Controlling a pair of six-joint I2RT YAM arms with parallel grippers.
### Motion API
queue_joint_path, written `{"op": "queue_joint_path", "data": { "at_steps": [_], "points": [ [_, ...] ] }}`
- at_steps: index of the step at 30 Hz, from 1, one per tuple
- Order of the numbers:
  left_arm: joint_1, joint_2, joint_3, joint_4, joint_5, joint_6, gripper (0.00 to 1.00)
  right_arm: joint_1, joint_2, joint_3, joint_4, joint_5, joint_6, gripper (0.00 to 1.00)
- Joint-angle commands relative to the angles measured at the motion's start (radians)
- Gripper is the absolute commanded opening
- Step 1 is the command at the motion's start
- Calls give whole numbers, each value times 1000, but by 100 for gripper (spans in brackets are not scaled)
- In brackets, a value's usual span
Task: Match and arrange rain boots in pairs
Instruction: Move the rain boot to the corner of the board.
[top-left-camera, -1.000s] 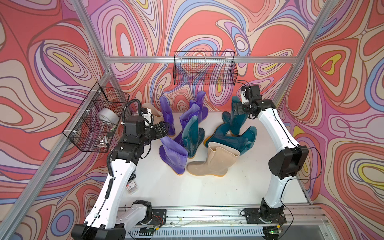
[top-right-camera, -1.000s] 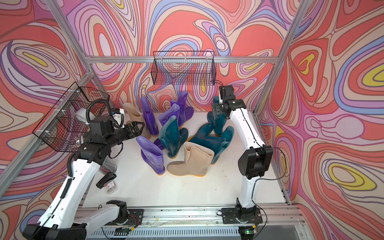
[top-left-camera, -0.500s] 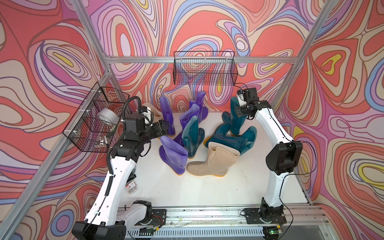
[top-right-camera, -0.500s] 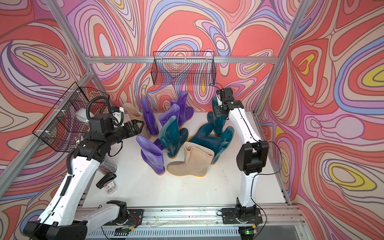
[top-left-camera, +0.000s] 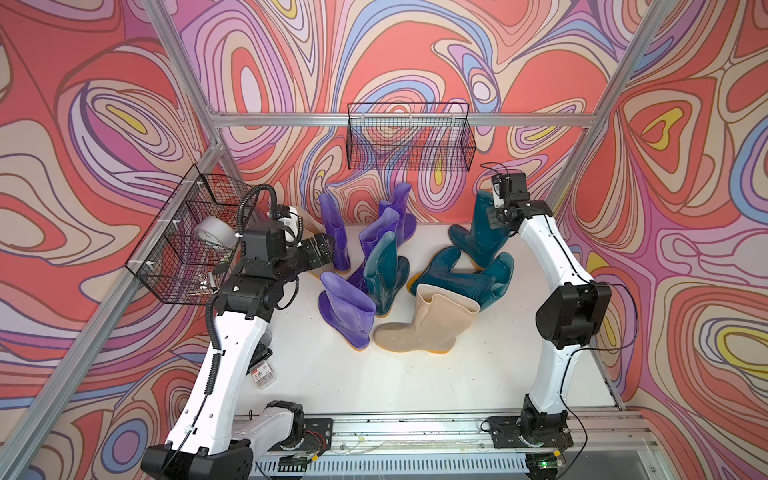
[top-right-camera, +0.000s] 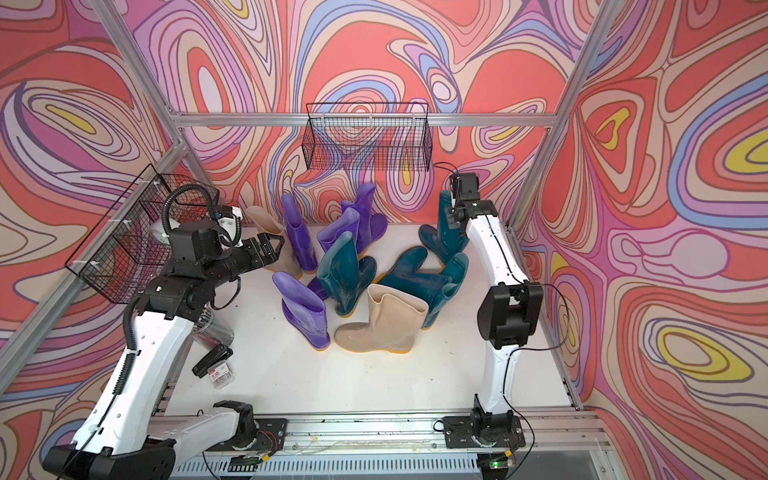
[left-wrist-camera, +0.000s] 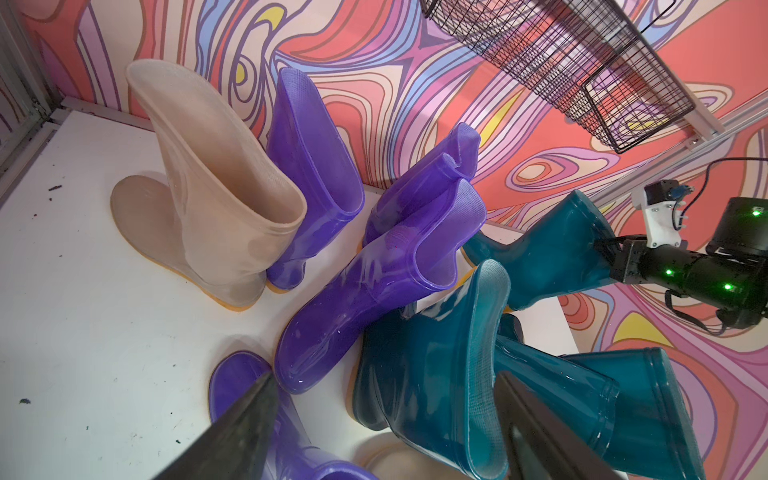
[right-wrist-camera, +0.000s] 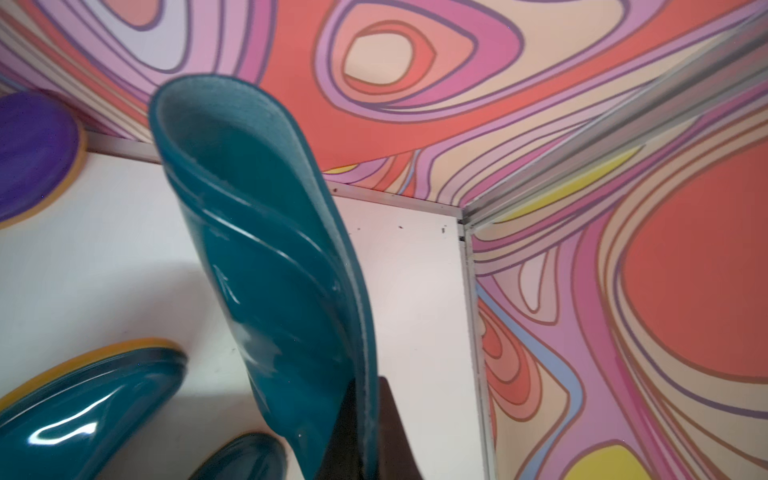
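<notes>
I need to keep holding the teal boot with my right gripper and move it about 10 cm to the right, toward the corner of the table, before I let go. The boot would stay short of that corner now, close beside another teal boot.
The rain boots crowd the back of the white table (top-left-camera: 374, 386). My right gripper (right-wrist-camera: 365, 395) is shut on the top rim of an upright teal boot (right-wrist-camera: 266, 249) a little short of the back right corner; in both top views it (top-left-camera: 494, 216) (top-right-camera: 453, 212) stands at that boot (top-left-camera: 478, 237) (top-right-camera: 446, 232). My left gripper (left-wrist-camera: 384, 382) (top-left-camera: 328, 253) (top-right-camera: 276, 247) is open and holds nothing, hovering by an upright purple boot (top-left-camera: 332, 232) and a beige boot (left-wrist-camera: 220, 199) at the back left. Another beige boot (top-left-camera: 432, 324) and a purple boot (top-left-camera: 345, 307) stand nearest the front. Other teal boots (top-left-camera: 449, 274) lie between.
A wire basket (top-left-camera: 409, 137) hangs on the back wall. A second basket (top-left-camera: 187, 245) on the left wall holds a tape roll (top-left-camera: 212, 235). A small labelled packet (top-left-camera: 262, 374) lies by the left arm's base. The arms' rail (top-left-camera: 415, 428) runs along the front.
My right gripper has gone from open to shut on the teal boot's rim. The left arm has hardly moved and its gripper stays open.
</notes>
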Motion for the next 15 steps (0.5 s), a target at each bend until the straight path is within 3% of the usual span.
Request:
{"op": "queue_joint_path", "data": {
  "at_steps": [1,15],
  "points": [
    [-3,17,29,-57,-10,16,83,-34,-4,63,93,37,-20,0],
    [-4,29,25,-60,-17,12,83,-125,109,147,56,43,54,0]
  ]
}}
